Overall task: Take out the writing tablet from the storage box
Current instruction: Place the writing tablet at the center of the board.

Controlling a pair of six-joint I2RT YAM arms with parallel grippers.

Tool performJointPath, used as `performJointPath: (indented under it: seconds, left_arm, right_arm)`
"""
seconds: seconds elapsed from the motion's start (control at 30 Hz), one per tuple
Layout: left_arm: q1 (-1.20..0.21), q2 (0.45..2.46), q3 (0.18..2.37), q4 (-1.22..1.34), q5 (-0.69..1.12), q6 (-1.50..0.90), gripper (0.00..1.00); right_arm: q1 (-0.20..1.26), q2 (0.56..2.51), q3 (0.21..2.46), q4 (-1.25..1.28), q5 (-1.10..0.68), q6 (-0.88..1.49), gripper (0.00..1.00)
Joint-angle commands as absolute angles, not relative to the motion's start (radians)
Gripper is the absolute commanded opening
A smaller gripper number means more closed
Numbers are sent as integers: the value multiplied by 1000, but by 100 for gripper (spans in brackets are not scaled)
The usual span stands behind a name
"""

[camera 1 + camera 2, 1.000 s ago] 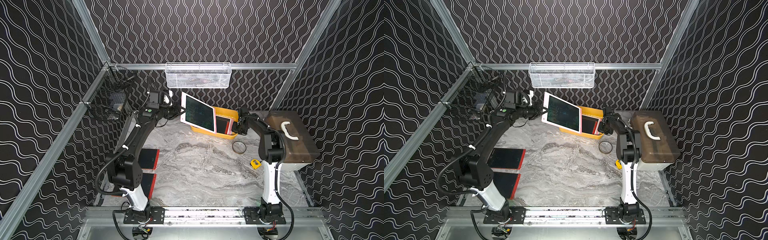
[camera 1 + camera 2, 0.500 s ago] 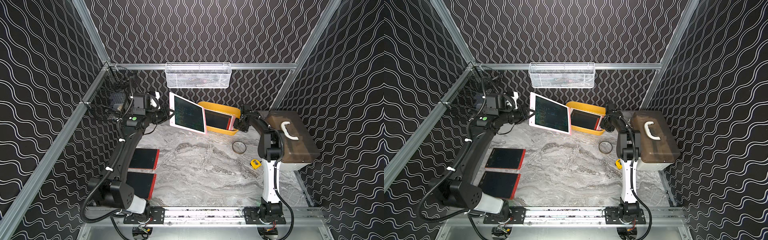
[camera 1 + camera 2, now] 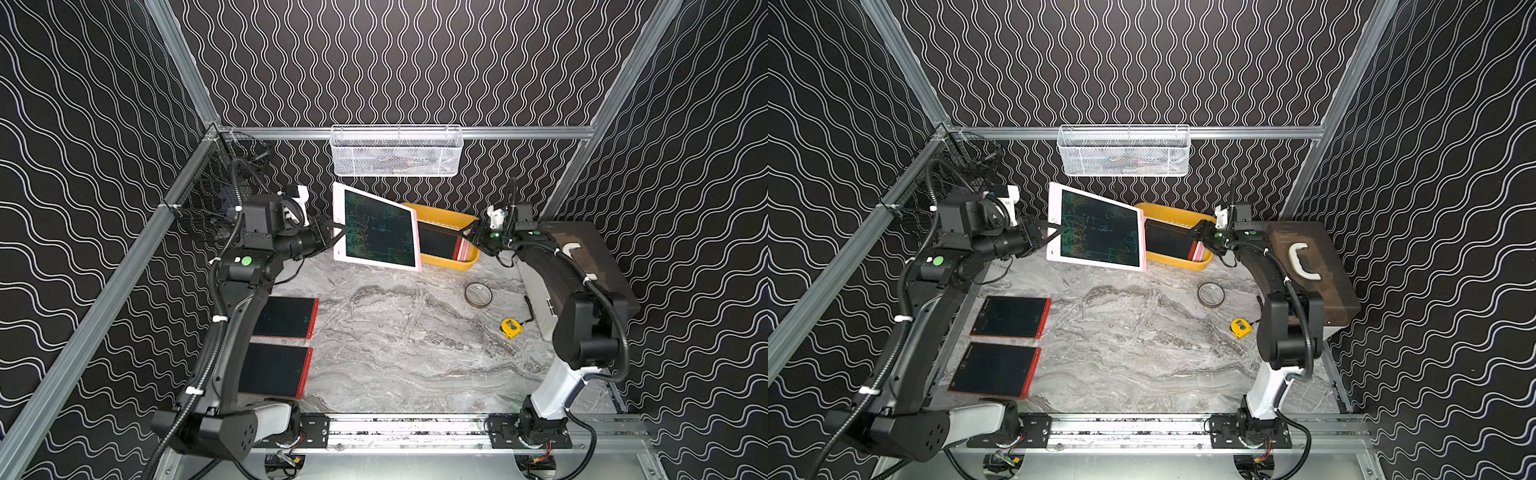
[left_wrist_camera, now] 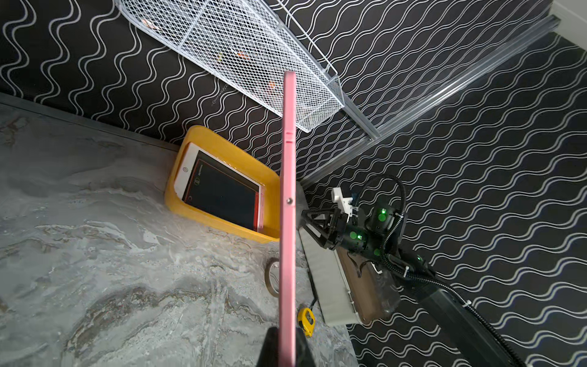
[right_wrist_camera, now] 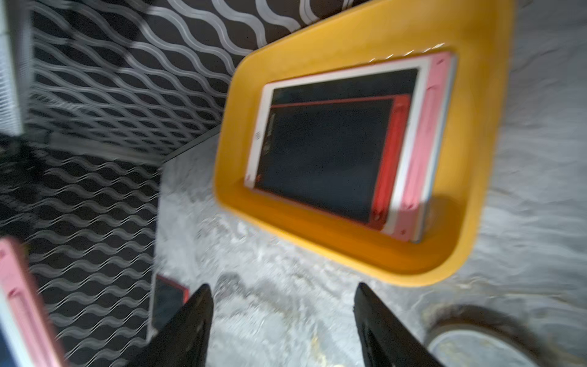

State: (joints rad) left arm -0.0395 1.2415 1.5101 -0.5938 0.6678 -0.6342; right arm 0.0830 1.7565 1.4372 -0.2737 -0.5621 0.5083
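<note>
Next, my right gripper grabs the writing tablet's free pink edge, opposite the left gripper, to lay the tablet flat.
A pink-and-white writing tablet (image 3: 376,228) (image 3: 1098,228) hangs tilted in the air just left of the yellow storage box (image 3: 453,264) (image 3: 1177,264). My left gripper (image 3: 334,232) (image 3: 1050,232) is shut on its left edge. In the left wrist view the tablet (image 4: 287,190) is edge-on between the jaws of that gripper (image 4: 287,346). A red tablet (image 3: 436,243) (image 5: 327,159) lies on a white-pink one inside the box (image 5: 349,254) (image 4: 222,139). My right gripper (image 3: 471,237) (image 3: 1200,237) (image 5: 282,289) is open and empty at the box's right end, apart from it.
Two red tablets (image 3: 286,318) (image 3: 272,370) lie flat on the marble table by the left arm. A tape roll (image 3: 478,294) and a yellow tape measure (image 3: 511,327) lie near the right arm. A grey case with a brown lid (image 3: 582,257) stands at right. A white wire basket (image 3: 397,151) hangs on the back wall.
The left arm has carried the pink-white tablet leftward, away from the box. The right gripper has gone from shut to open at the box's right end.
</note>
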Motion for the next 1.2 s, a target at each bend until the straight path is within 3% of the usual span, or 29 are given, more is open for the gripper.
performJointPath:
  seconds: [0.0, 0.1, 0.4, 0.77, 0.93, 1.17]
  left_arm:
    - [-38, 1189, 1469, -525, 752, -718, 0]
    - [-39, 1138, 1394, -442, 808, -811, 0]
    - [-81, 1087, 1273, -250, 894, -971, 0]
    - [-86, 1134, 1198, 9, 1018, -1077, 0]
    - [-86, 1170, 1236, -9, 1062, -1019, 0]
    - [-83, 1255, 1244, 109, 1144, -1037, 0]
  right_arm:
    - [84, 1660, 1285, 79, -903, 683, 75]
    - [103, 1569, 1154, 234, -993, 780, 75]
    - [208, 1371, 986, 282, -1015, 842, 73]
    - [217, 1165, 934, 226, -984, 874, 51]
    - [200, 1128, 952, 166, -998, 864, 39]
    - [135, 1075, 964, 34, -994, 807, 37]
